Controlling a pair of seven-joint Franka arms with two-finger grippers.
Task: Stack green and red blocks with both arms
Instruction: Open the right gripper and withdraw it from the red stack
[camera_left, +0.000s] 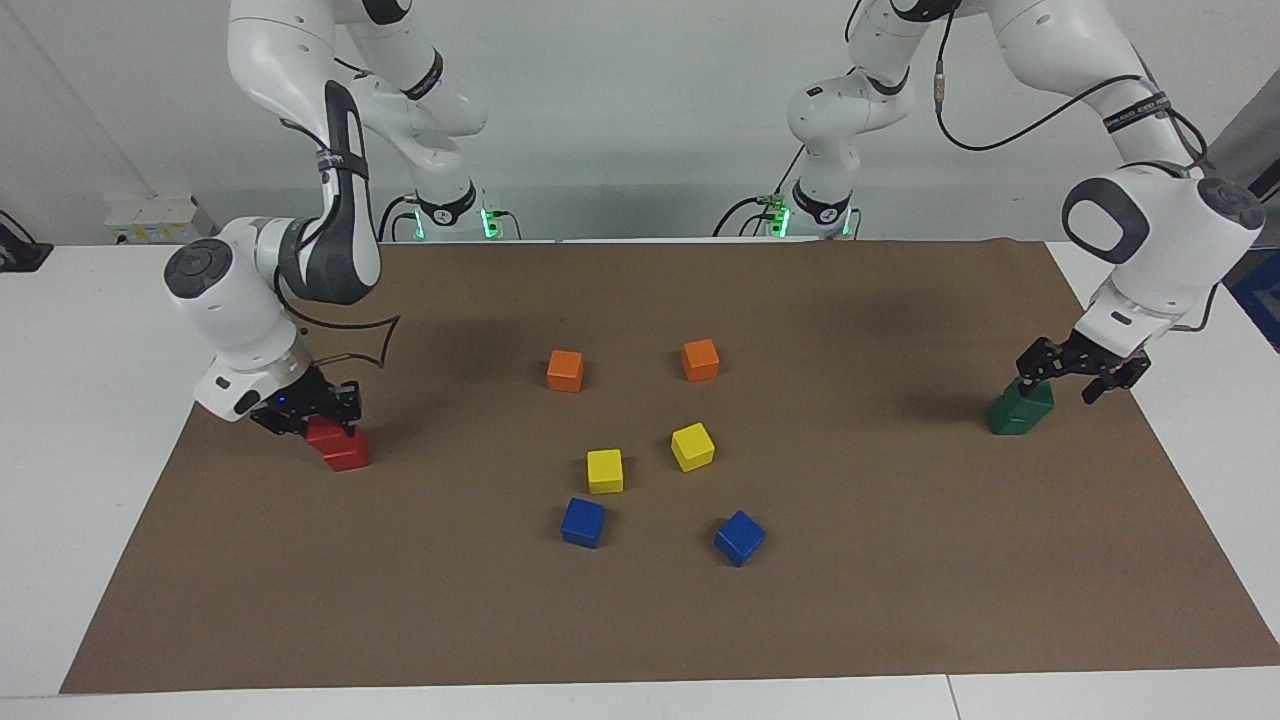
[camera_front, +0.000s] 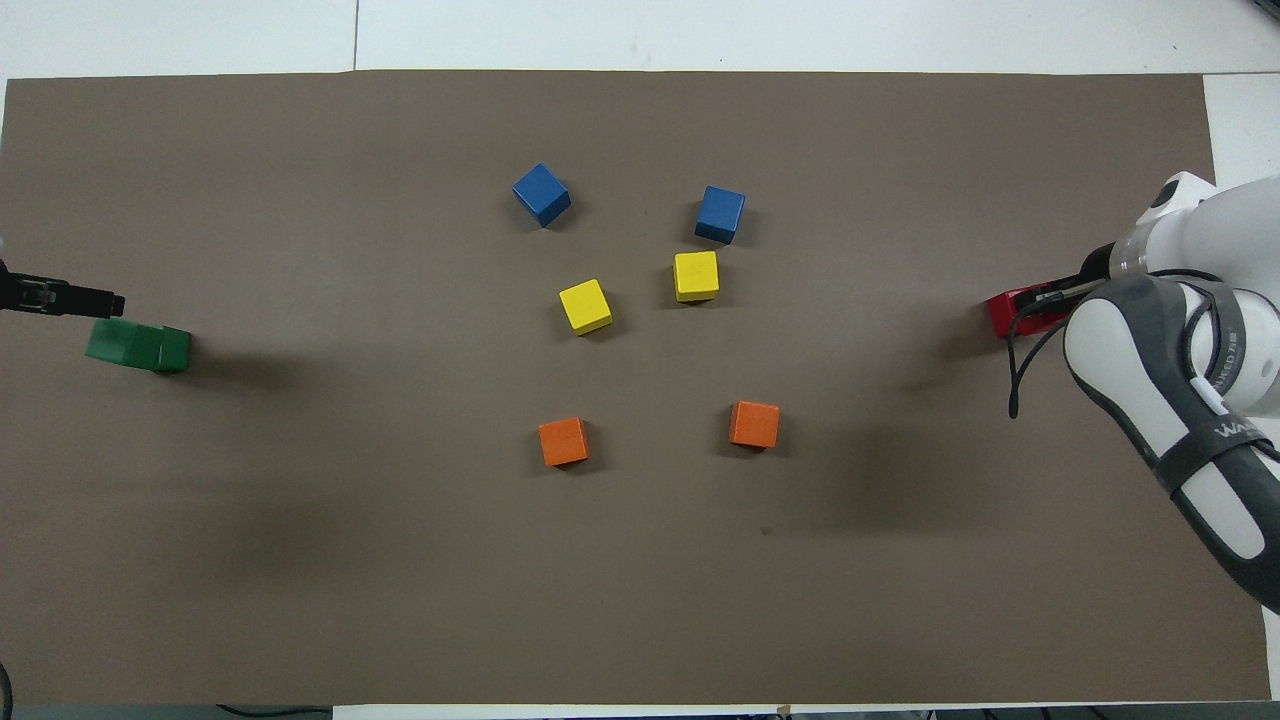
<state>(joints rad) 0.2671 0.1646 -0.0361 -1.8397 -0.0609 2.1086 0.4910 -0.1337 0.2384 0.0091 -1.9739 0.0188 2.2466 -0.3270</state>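
Observation:
The upper red block rests on the lower one in the overhead view and would stay there, so my right gripper should open its fingers.
Two red blocks stand stacked, a little askew, near the right arm's end of the mat: the upper one on the lower one. My right gripper is closed on the upper block. Two green blocks stand stacked near the left arm's end: the upper one on the lower one. My left gripper is open just above them. In the overhead view the green stack and a part of the red stack show.
Two orange cubes, two yellow cubes and two blue cubes lie singly around the middle of the brown mat. White table borders the mat.

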